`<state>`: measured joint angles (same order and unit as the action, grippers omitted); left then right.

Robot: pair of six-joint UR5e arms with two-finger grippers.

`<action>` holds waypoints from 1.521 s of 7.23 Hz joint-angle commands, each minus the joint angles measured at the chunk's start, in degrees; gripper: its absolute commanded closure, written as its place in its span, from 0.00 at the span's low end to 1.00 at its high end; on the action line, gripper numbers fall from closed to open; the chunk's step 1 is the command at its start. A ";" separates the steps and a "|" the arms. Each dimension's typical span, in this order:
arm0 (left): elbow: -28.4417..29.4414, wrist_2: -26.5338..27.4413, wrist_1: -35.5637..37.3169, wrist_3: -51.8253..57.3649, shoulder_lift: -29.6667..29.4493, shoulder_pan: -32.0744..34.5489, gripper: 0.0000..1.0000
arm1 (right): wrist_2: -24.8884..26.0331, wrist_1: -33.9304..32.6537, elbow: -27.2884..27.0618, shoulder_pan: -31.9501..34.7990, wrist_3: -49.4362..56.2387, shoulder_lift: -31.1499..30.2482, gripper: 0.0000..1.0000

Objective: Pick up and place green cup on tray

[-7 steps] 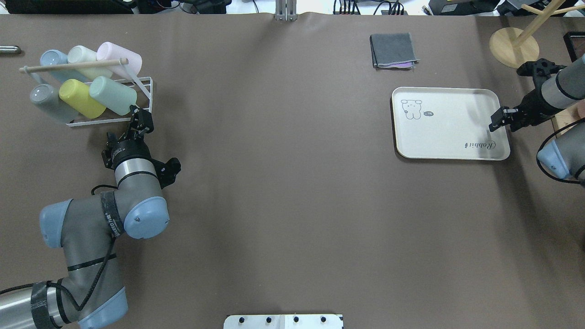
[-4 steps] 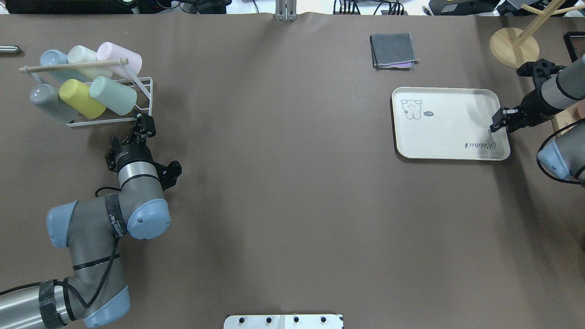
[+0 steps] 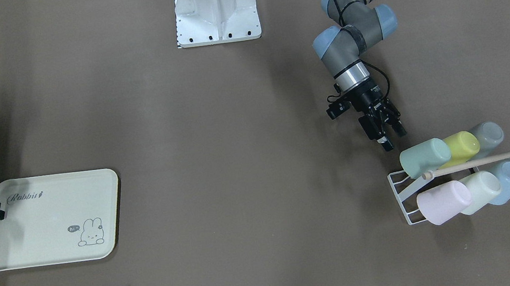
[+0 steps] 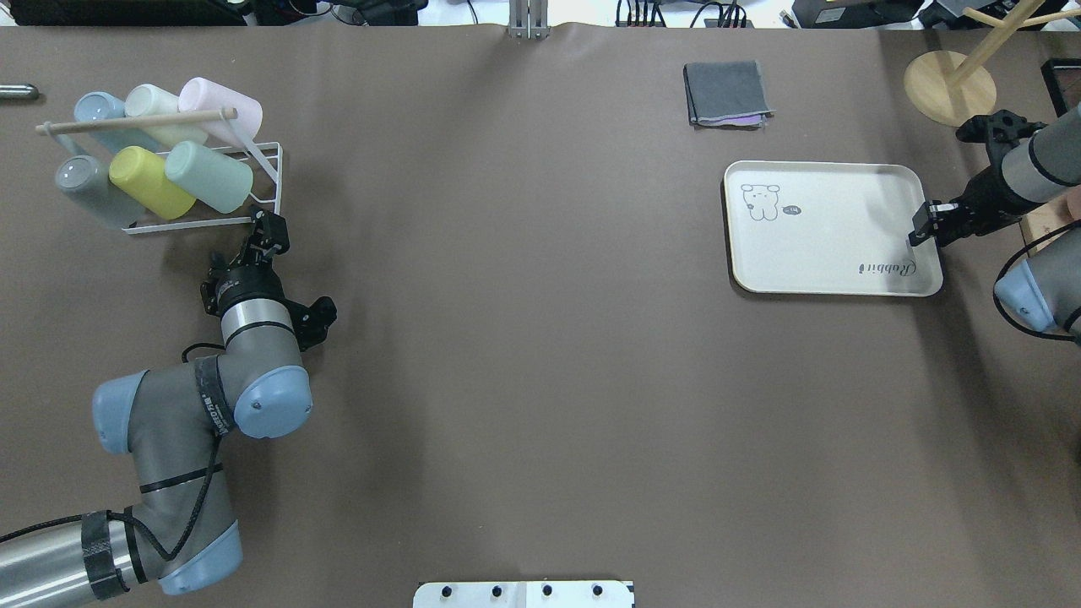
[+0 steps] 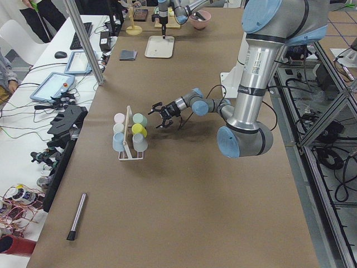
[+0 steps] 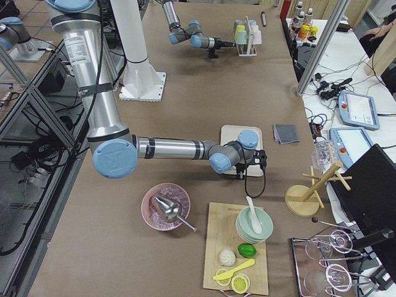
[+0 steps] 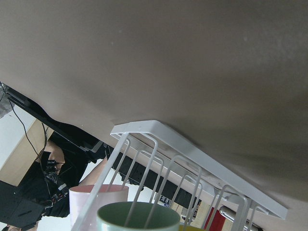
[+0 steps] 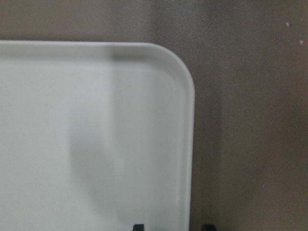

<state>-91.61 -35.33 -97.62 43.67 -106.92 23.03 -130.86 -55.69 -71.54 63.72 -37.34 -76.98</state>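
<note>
I should grip the tray next with my right gripper by its short rim beside the lettering. This will bring the tray within reach for the green cup (image 3: 425, 156).
The green cup (image 4: 209, 176) stands upside down in a white wire rack (image 4: 268, 160) at the far left, rim towards the table; it also shows in the front view (image 3: 424, 157) and the left wrist view (image 7: 138, 219). My left gripper (image 4: 268, 228) is open and empty, just in front of the rack's corner and not touching the cup. The cream tray (image 4: 828, 253) with its bunny drawing lies at the right. My right gripper (image 4: 920, 232) is partly open, its fingertips straddling the tray's right rim (image 8: 190, 144).
The rack also holds a yellow-green cup (image 4: 150, 181), a grey cup (image 4: 80, 187), and pink, cream and blue cups behind a wooden dowel (image 4: 135, 122). A folded grey cloth (image 4: 726, 93) and a wooden stand (image 4: 950, 84) lie beyond the tray.
My left gripper has moved lower, staying by the rack. My right gripper has partly closed at the tray's edge. The cups have not moved.
</note>
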 commanded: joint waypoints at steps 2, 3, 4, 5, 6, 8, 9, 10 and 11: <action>1.16 -0.09 -7.82 9.57 -0.57 1.57 0.02 | 0.08 -0.03 0.26 0.00 0.08 -0.19 0.51; 2.82 -0.09 -9.59 9.59 -0.92 1.84 0.02 | -0.01 -0.03 0.26 0.00 0.08 -0.19 0.60; 3.10 -0.09 -10.65 9.68 -0.92 2.89 0.02 | 0.08 -0.03 0.26 0.00 0.08 -0.19 0.64; 3.37 -0.09 -10.92 9.68 -0.92 3.59 0.02 | 0.08 -0.03 0.26 0.00 -0.01 -0.19 0.70; 3.37 0.00 -12.23 9.77 -0.92 4.04 0.02 | 0.08 -0.03 0.26 0.00 0.08 -0.10 0.91; 5.03 -0.09 -13.30 9.77 -0.92 4.66 0.02 | -0.09 0.06 0.09 0.09 -0.01 0.07 1.00; 6.00 0.00 -13.30 9.68 -0.92 4.83 0.02 | -0.35 -0.03 -0.26 0.26 0.08 0.25 1.00; 6.44 0.00 -13.30 9.77 -0.92 4.83 0.02 | -1.75 -0.03 -0.35 0.44 -0.10 0.25 1.00; 6.44 0.00 -13.04 9.77 -1.01 4.92 0.02 | -2.37 -0.03 -0.53 1.22 -0.10 0.42 1.00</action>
<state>-85.48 -35.34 -110.83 53.42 -107.87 27.85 -132.25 -55.71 -71.85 64.25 -37.39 -76.72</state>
